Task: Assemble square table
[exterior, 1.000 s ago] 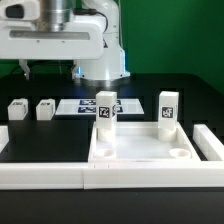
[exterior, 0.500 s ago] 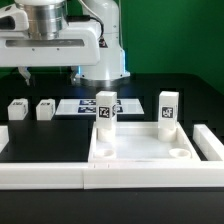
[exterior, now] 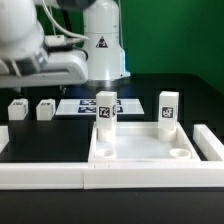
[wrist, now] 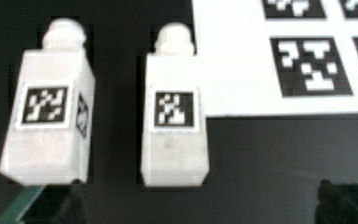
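My gripper is to grab the leg beside the marker board next, by its flat-sided square body (exterior: 45,111) (wrist: 176,145), because the leg ends in a round knob.
The square table's white slab (exterior: 140,147) lies in front, with two white tagged legs standing upright in its back sockets (exterior: 106,112) (exterior: 167,108). Two more legs lie loose on the black table at the exterior view's left (exterior: 17,109) (exterior: 45,109). In the wrist view these two lie side by side, one (wrist: 51,100) beside the other (wrist: 172,105). My gripper (wrist: 194,205) hovers above them, open, with nothing between its dark fingertips (wrist: 43,205). The arm's white hand (exterior: 35,55) hangs over the loose legs.
The marker board (exterior: 85,105) lies flat just to the right of the loose legs and also shows in the wrist view (wrist: 309,50). A long white bar fence (exterior: 45,176) runs along the front, with a side piece (exterior: 207,142) at the exterior view's right. A green wall stands behind.
The arm's hand has swung toward the exterior view's left and turned, now sitting nearer the loose legs. The legs and slab have not moved, and the jaws stayed open.
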Tool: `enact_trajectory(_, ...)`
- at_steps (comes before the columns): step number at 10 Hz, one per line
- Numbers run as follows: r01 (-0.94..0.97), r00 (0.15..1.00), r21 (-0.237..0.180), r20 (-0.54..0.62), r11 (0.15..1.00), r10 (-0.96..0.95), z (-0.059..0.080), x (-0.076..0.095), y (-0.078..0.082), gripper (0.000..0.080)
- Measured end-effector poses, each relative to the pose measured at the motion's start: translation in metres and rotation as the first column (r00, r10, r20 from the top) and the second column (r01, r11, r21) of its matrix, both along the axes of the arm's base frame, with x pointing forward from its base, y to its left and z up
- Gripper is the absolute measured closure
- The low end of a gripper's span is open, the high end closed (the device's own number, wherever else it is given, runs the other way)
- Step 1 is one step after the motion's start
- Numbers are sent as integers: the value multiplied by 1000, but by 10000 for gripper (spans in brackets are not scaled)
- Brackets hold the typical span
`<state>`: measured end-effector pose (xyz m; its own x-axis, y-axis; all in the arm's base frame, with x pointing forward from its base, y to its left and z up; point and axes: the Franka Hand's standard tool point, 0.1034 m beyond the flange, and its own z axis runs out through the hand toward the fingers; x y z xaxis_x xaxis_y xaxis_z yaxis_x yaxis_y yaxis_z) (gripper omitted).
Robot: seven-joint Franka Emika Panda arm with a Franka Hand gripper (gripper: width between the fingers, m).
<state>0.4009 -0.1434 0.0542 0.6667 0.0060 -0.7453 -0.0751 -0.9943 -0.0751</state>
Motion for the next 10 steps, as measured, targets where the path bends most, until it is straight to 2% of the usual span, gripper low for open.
enact_trajectory(2, -14, 997, 21, -76, 1000, 15, -5, -1, 5, 151)
enact_trajectory(5, -37, 996, 41, -80, 998, 40, -11, -3, 7, 151)
enact_trajectory(7, -42, 995, 49, -88, 998, 46, -28, -23, 9, 151)
enact_trajectory(10, -61, 995, 75, -74, 995, 66, -42, -39, 8, 151)
